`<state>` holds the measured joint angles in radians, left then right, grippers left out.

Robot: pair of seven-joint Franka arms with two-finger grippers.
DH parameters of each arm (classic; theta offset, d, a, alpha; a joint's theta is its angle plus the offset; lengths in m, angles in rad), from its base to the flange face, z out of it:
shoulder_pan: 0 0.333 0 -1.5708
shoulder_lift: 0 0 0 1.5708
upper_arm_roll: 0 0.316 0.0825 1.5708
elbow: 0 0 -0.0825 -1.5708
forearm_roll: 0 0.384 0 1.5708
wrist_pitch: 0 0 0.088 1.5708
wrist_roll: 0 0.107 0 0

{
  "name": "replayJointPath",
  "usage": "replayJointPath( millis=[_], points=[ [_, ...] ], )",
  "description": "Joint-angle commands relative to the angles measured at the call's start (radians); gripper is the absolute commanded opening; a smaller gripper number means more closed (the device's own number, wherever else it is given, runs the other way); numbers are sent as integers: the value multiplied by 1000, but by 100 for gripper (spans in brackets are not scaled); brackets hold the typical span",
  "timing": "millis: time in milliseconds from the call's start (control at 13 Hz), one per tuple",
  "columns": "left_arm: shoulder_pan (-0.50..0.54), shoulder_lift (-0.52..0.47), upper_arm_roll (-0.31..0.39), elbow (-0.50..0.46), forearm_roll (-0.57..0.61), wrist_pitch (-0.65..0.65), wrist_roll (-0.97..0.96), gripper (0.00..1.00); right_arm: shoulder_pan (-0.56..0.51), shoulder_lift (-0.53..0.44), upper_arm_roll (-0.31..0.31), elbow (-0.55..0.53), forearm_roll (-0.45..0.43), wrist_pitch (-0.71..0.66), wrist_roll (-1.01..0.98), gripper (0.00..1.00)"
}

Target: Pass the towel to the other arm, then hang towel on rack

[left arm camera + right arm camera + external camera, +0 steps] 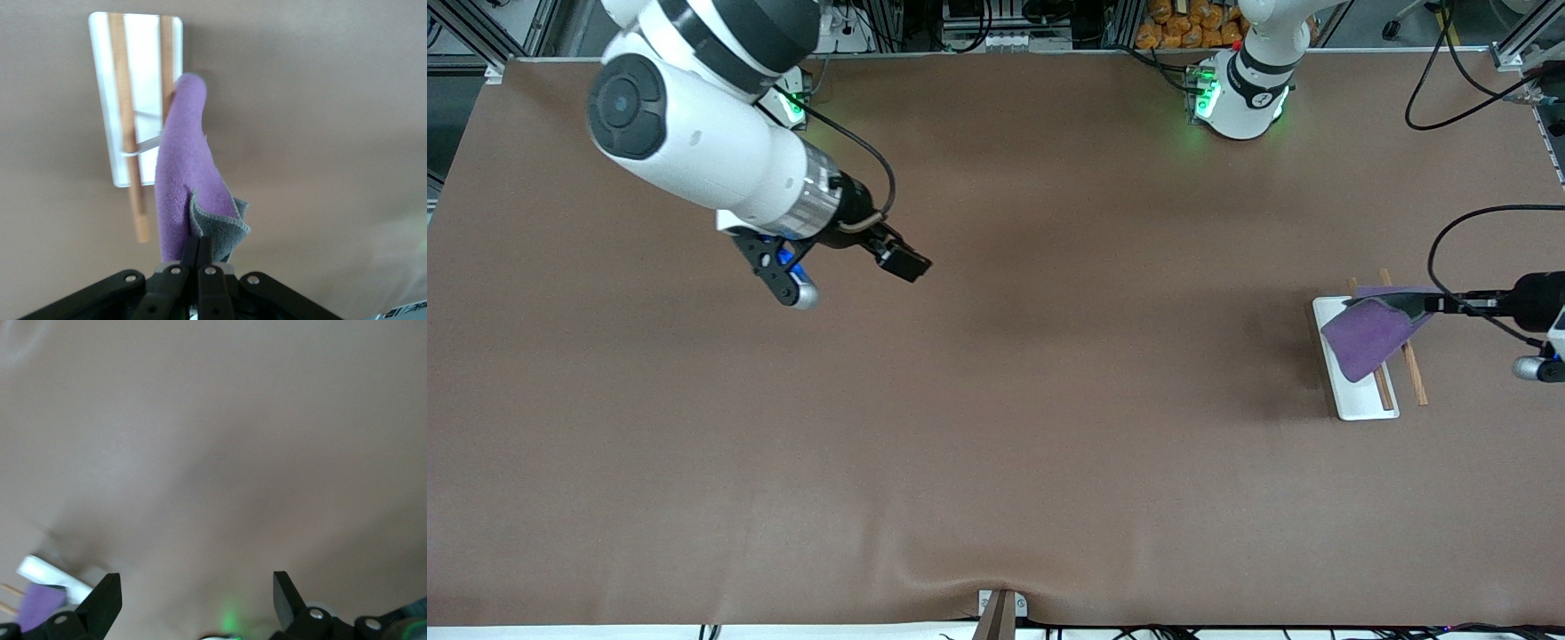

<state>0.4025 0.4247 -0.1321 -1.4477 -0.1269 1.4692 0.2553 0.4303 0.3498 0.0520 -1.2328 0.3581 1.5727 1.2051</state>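
The towel should go about 11 cm across, over a brown rod (127,113), and about 8 cm down before my left gripper releases it: that rod shows uncovered beside the purple towel's edge (161,190).
My left gripper (1398,308) is shut on one corner of the purple towel (1365,342), whose grey reverse shows at the pinch. It holds the towel over the rack (1360,402), a white tray with two brown rods, near the left arm's end of the table. In the left wrist view the shut gripper (203,250) pinches the towel (183,173), which stretches out over one rod of the rack (137,100). I cannot tell whether the cloth rests on the rod. My right gripper (907,263) is open and empty above the table toward the right arm's end, shown too in its wrist view (197,593).
The brown table cover (996,400) is bare between the two arms. The right wrist view shows the rack (50,577) and the towel (37,603) far off at its edge. The left arm's cable (1440,240) loops above the rack.
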Motion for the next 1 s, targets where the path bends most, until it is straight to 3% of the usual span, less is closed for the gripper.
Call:
replayJointPath(
  millis=[0, 308, 538, 923],
  points=[
    [65, 0, -12, -2, 35, -13, 100, 0, -94, -49, 14, -14, -124, -127, -322, 100],
    [107, 25, -12, 1, 44, 51, 232, 0, -128, -89, 14, -16, -405, -161, -577, 100],
    [107, 55, -12, 1, 43, 89, 233, 0, -261, -123, 16, -20, -418, -180, -907, 100],
    [125, 88, -12, 3, 41, 134, 246, 0, -447, -210, 17, -132, -381, -169, -1166, 100]
  ],
)
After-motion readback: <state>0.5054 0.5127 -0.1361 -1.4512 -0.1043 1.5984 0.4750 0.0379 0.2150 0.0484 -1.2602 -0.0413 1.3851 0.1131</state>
